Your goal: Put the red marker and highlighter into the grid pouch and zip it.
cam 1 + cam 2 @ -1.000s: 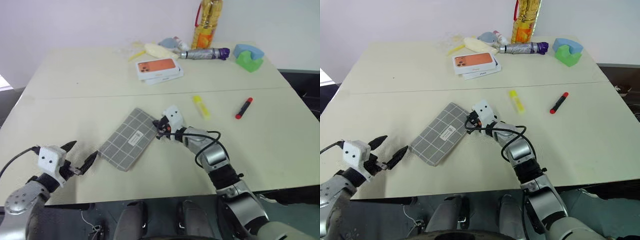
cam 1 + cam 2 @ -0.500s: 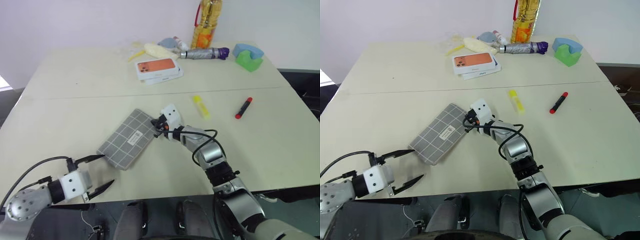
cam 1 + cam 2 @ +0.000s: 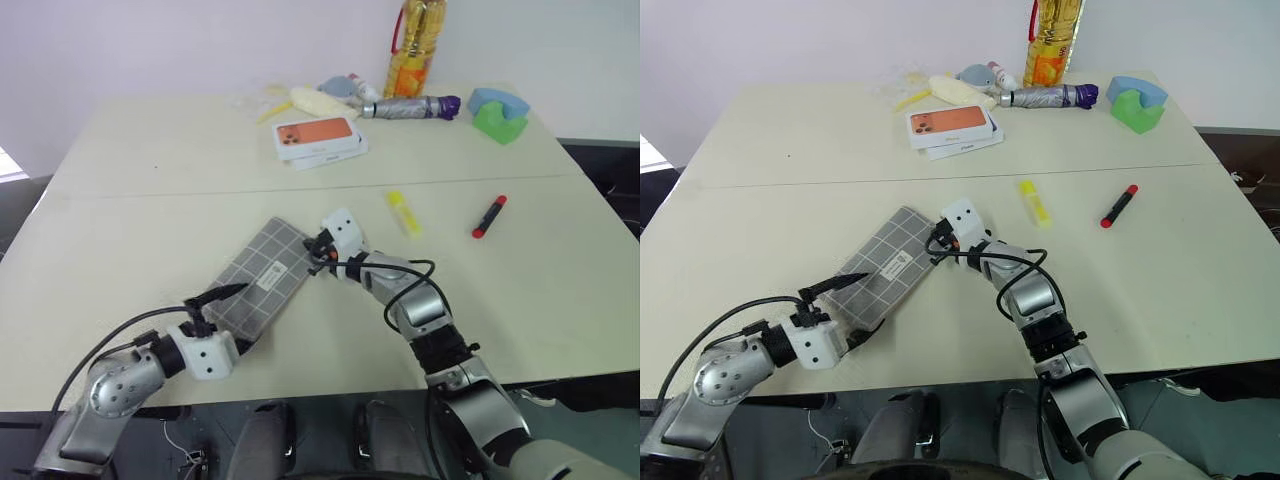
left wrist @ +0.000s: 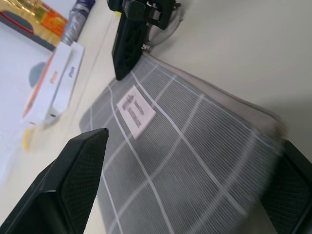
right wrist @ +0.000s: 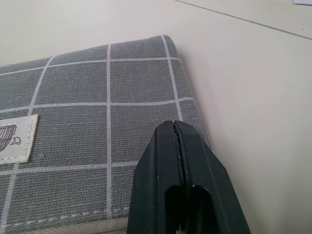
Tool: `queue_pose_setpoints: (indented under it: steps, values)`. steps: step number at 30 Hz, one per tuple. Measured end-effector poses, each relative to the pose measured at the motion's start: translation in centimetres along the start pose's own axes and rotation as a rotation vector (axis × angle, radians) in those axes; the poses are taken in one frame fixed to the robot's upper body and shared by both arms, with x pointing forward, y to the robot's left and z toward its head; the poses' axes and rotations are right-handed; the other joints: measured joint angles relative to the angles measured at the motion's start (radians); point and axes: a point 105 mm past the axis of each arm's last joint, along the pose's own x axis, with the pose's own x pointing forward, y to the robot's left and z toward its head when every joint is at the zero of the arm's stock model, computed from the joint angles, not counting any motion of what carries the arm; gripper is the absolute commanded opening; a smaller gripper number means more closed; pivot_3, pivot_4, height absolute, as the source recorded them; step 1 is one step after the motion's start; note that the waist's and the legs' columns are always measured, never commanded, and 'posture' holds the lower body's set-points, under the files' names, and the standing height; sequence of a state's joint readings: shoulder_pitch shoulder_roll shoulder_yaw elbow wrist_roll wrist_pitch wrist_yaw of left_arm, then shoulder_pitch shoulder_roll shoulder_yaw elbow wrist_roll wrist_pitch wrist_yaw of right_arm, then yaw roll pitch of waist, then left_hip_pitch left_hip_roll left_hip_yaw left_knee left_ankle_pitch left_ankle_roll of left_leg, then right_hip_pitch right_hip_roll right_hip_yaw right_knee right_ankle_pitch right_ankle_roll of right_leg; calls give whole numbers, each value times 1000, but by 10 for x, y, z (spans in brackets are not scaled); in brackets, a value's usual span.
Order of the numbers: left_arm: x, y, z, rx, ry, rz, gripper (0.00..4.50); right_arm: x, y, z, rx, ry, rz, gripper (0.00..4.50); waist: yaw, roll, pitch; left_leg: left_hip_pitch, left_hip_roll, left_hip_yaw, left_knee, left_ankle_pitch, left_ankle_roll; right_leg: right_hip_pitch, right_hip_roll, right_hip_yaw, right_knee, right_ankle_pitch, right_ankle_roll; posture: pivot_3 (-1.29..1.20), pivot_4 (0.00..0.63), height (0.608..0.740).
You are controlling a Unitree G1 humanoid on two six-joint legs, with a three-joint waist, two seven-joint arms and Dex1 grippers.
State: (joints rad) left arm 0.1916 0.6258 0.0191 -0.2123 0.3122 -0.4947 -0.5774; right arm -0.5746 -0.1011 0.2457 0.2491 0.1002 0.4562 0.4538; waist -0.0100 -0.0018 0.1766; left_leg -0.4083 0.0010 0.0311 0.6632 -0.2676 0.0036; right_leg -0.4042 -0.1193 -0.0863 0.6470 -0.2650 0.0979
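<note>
Next, my left gripper grabs the grid pouch by its zippered edge's end [image 3: 250, 332]. That grip steadies the pouch for the red marker [image 3: 488, 216].
The grid pouch [image 3: 262, 280] lies flat and slanted on the table, white label up. My left gripper [image 3: 240, 318] is open, and its two fingers straddle the pouch's near end; the left wrist view shows the grid pouch [image 4: 195, 161] between them. At the pouch's far right corner my right gripper [image 3: 318, 252] is shut, its tips [image 5: 174, 126] resting at the fabric edge. Whether it pinches anything there I cannot tell. The yellow highlighter [image 3: 403, 212] and the red marker [image 3: 488, 216] lie loose on the table to the right of the pouch.
At the back of the table stand an orange-and-white phone box [image 3: 318, 135], a yellow bottle [image 3: 413, 50], a folded umbrella [image 3: 410, 106], a green and blue block [image 3: 497, 112] and a pale yellow object [image 3: 310, 100].
My left gripper has swung in from the table's near left edge to the pouch's near end and rolled over. The right gripper has stayed at the pouch's corner.
</note>
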Motion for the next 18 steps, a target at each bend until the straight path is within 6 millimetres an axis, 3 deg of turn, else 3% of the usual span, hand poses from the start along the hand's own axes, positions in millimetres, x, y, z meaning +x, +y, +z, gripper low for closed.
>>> queue_pose_setpoints:
  steps: [4, 7, 15, 18]
  values:
    - [6, -9, -1, 3, 15, -12, 1549, 0, 0, 0, 0, -2, 0, 0, -1, 0, 0, 0, 0, 0, 0, 0, 0, 0, 0, 0, 0, 0, 0, 0, 150, 740]
    - [6, -1, 0, 16, 17, 23, 99, 0, 0, 0, 0, 0, -4, 0, 0, 1, 0, 0, 0, 0, 0, 0, 0, 0, 0, 0, 0, 0, 0, 0, 150, 740]
    - [5, 6, -2, -55, 13, 82, 38, -3, -5, 4, 1, -20, -18, 0, -1, 3, -1, 0, 0, 0, 0, 0, 0, -1, 0, 0, 0, 0, 0, 0, 150, 740]
    - [8, 15, -3, -126, 0, 144, 0, -17, -26, 16, 3, -64, -77, 863, 3, 3, 2, -2, 0, 0, 0, 0, 0, -2, 0, 0, 0, 0, 0, 0, 150, 740]
